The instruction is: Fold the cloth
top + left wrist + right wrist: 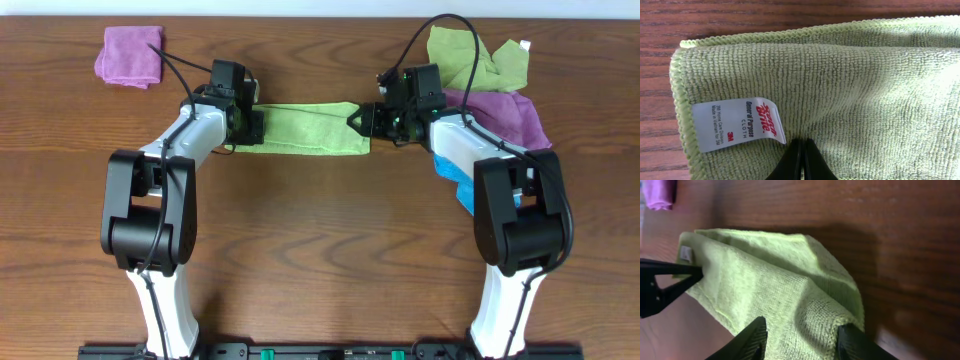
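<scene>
My right gripper grabs the raised hump on the cloth's end (361,124) (816,324) away from the tag next, to fold it over toward the cloth's tagged end.
The cloth (300,128) lies folded into a long lime-green strip on the wooden table between my two arms. At its left end, my left gripper (250,125) is shut. In the left wrist view its closed tips (802,145) rest on the cloth (865,90) just beside the white tag (735,125), and nothing shows between them. At the right end, my right gripper (360,118) stands open. In the right wrist view its gripper (802,327) straddles a raised hump of the cloth (770,290). The right-hand finger touches the cloth's edge.
A folded purple cloth (130,55) lies at the back left. At the back right an olive-green cloth (475,55) and another purple cloth (500,110) are heaped together. Something blue (455,175) shows under my right arm.
</scene>
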Robot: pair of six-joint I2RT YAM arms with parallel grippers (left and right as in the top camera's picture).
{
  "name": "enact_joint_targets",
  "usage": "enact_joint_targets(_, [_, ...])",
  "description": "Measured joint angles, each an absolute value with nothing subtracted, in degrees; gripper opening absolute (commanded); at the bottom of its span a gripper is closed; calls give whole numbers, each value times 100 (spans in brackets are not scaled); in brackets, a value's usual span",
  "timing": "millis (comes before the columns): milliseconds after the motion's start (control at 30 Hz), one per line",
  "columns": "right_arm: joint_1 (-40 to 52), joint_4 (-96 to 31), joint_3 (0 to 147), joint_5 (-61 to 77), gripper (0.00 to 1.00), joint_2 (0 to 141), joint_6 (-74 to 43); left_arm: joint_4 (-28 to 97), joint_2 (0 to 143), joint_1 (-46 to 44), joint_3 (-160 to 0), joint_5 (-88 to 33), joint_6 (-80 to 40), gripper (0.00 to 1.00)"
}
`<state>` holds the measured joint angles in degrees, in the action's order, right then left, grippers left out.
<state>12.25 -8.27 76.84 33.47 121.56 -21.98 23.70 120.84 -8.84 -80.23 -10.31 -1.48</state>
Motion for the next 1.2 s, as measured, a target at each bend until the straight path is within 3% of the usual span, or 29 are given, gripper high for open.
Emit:
enact_joint_targets(667, [1225,-1271,7686,3190,48,12156,-2141,2373,12084,-884,-8023,-1033,-148,5])
enact_joint_targets(1200, [904,-2060,7688,2753,58,11703,-1994,2373,12084,-884,-8023,-1033,-148,6])
